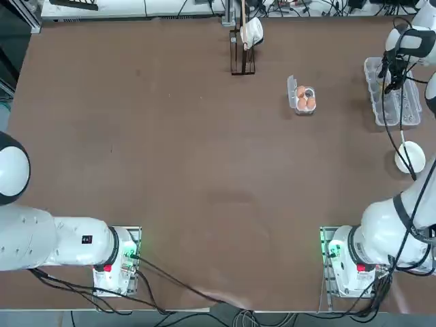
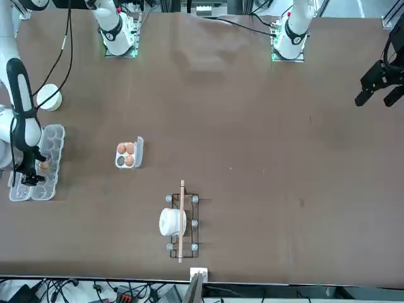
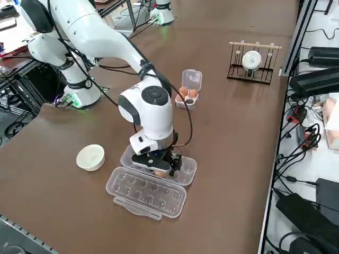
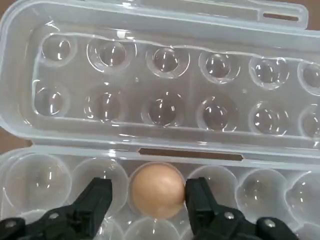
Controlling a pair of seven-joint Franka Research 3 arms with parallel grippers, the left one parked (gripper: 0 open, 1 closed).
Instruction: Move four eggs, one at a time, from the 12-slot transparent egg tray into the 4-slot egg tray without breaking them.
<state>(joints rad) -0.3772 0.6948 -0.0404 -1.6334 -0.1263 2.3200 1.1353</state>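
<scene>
The right gripper picks up the egg by its exposed upper sides next, since the cup wraps closely around the egg's lower part.
The 12-slot transparent egg tray (image 4: 165, 75) lies open at the table's right edge, its lid (image 3: 148, 193) folded flat beside the cups. One orange-brown egg (image 4: 156, 190) sits in a cup of it. My right gripper (image 4: 149, 189) is lowered over that cup, open, with one finger on each side of the egg; one pad (image 4: 195, 192) is touching it and the other stands slightly off. The 4-slot egg tray (image 1: 304, 109) sits toward the table's middle with three eggs (image 2: 129, 160) in it and one cup bare.
A white bowl (image 1: 410, 158) stands on the table just on the robot's side of the long tray. At the far edge, a dark wire rack (image 2: 180, 249) holds a white cup. Cables hang from my right arm above the long tray.
</scene>
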